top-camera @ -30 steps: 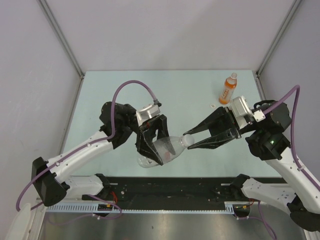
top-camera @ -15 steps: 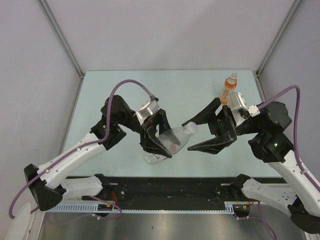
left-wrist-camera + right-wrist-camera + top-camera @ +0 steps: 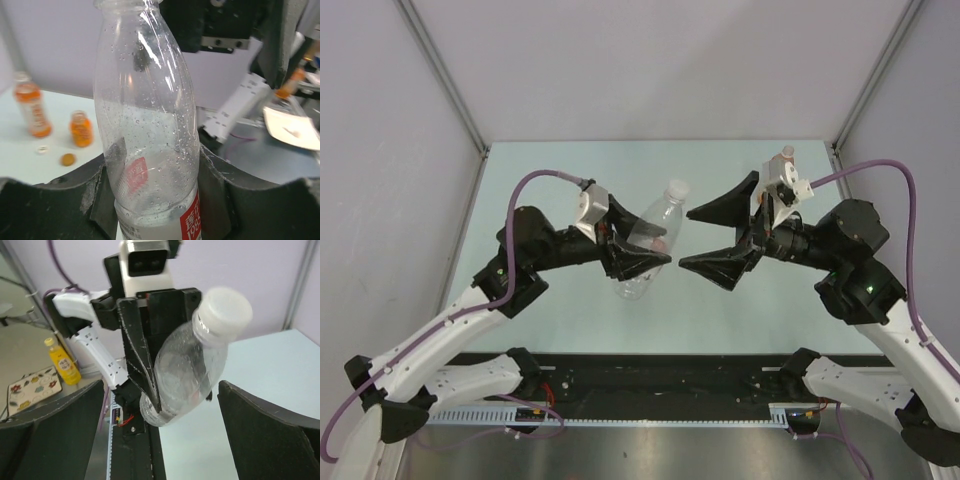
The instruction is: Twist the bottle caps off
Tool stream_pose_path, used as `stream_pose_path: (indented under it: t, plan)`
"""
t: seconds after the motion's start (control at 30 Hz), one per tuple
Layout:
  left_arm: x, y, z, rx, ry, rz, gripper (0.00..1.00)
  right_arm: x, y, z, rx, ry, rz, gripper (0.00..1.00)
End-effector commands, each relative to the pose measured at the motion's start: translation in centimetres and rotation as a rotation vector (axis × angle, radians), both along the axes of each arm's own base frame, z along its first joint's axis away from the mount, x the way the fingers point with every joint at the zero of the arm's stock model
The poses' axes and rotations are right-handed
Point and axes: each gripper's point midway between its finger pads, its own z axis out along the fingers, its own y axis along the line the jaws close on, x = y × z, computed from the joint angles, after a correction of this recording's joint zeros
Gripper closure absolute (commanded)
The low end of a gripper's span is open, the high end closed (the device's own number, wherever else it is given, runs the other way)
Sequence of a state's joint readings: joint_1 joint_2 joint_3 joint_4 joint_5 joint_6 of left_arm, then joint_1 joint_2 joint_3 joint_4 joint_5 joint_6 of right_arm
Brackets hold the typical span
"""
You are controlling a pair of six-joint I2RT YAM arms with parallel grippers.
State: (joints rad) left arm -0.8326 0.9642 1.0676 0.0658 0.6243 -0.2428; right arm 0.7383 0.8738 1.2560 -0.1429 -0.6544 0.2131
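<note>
The whitish cap [image 3: 678, 189] is to come off the clear bottle [image 3: 650, 240]. My right gripper will next grab the opposite sides of the cap, in line with the bottle's neck, to unscrew it.
My left gripper [image 3: 642, 256] is shut on the clear bottle [image 3: 650, 240] low on its body and holds it off the table, neck tilted up and away. In the left wrist view the clear bottle [image 3: 147, 115] fills the middle between the black fingers [image 3: 60, 200]. Its whitish cap [image 3: 226, 307] sits on the neck. My right gripper [image 3: 695, 238] stands wide open just right of the bottle, touching nothing. Behind it stands the taller orange bottle [image 3: 782, 163], partly hidden. The left wrist view shows that taller orange bottle [image 3: 32, 107], the short orange bottle [image 3: 80, 129], a loose white cap [image 3: 42, 149] and an orange cap [image 3: 67, 159].
The pale green table [image 3: 560, 180] is walled at the left, back and right by grey panels [image 3: 650, 60]. A black rail [image 3: 660, 375] runs along its near edge between the arm bases. A yellow bottle [image 3: 62, 362] stands off the table beyond the left arm.
The right gripper let go of the clear bottle's cap, opened wide and moved toward the far side of the table. The left arm moved the bottle toward the far side of the table and swung its neck up and away.
</note>
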Motion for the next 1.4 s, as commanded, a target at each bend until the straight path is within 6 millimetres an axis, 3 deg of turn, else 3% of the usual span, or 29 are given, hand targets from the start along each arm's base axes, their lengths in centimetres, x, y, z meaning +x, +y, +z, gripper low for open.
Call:
stream_pose_path:
  t: [0.0, 0.2, 0.23, 0.53, 0.8, 1.03, 1.27, 1.37]
  plan:
    - [3.1, 2.1, 2.3, -0.098, -0.090, 0.248, 1.00, 2.8, -0.7, 0.8, 0.040, 0.078, -0.169, 0.00]
    - [5.7, 2.8, 0.0, -0.004, -0.129, 0.451, 1.00, 5.6, -1.9, 3.3, 0.194, 0.185, -0.332, 0.00]
    - [6.9, 3.4, -0.7, 0.031, -0.136, 0.532, 1.00, 5.8, -2.0, 3.5, 0.210, 0.200, -0.341, 0.00]
    - [9.6, 4.4, -4.7, 0.194, -0.182, 0.762, 1.00, 9.0, -2.2, 3.1, 0.292, 0.346, -0.513, 0.00]
    - [9.6, 3.2, -6.6, 0.263, -0.215, 0.792, 1.00, 11.1, -1.1, 0.9, 0.270, 0.431, -0.604, 0.04]
    - [9.1, 2.4, -6.5, 0.259, -0.223, 0.781, 1.00, 12.1, -0.5, 0.3, 0.268, 0.444, -0.639, 0.11]
    - [8.8, 2.0, -6.5, 0.263, -0.231, 0.772, 1.00, 12.6, 0.6, -0.6, 0.249, 0.465, -0.629, 0.39]
    - [8.6, 1.8, -6.5, 0.266, -0.235, 0.769, 1.00, 12.8, 1.1, -1.0, 0.240, 0.473, -0.623, 0.39]
